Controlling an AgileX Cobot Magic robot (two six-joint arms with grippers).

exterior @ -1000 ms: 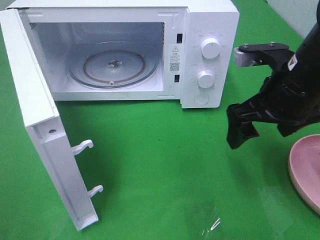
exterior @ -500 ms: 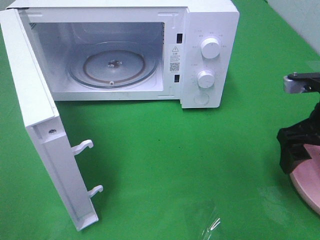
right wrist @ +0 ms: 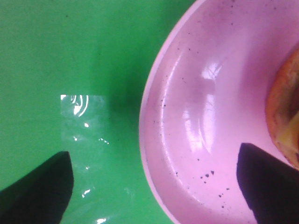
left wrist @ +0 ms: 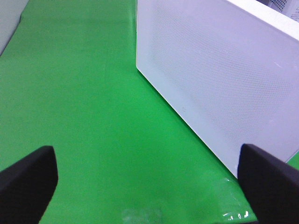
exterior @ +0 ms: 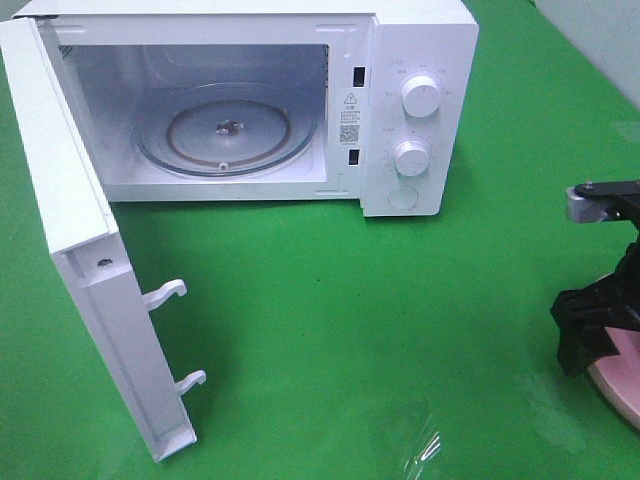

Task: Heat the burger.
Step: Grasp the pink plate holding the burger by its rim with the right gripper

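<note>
I should next grip the pink plate (right wrist: 196, 135) by its rim (right wrist: 152, 112) with my right gripper, so that I can carry the burger to the microwave for heating.
The burger (right wrist: 284, 122) shows only as a golden-brown bun edge with yellow cheese at the side of the right wrist view, on a round pink plate (right wrist: 196, 135). My right gripper (right wrist: 154, 186) is open above the plate's rim, one finger over the green cloth, the other over the plate. In the high view the right gripper (exterior: 590, 335) hangs at the far right over the plate's edge (exterior: 620, 385); the burger is out of view there. The white microwave (exterior: 420, 60) stands open with an empty glass turntable (exterior: 225, 135). My left gripper (left wrist: 149, 182) is open beside the outer face of the microwave's door (left wrist: 219, 79).
The microwave door (exterior: 90, 280) swings out to the front left, with two latch hooks (exterior: 165, 295) sticking out. A strip of clear tape (exterior: 420, 445) lies on the green cloth near the front. Two dials (exterior: 420, 98) are on the microwave's right panel.
My right gripper has moved right and down, from beside the microwave's dials to over the pink plate's edge. The microwave and door have not moved.
</note>
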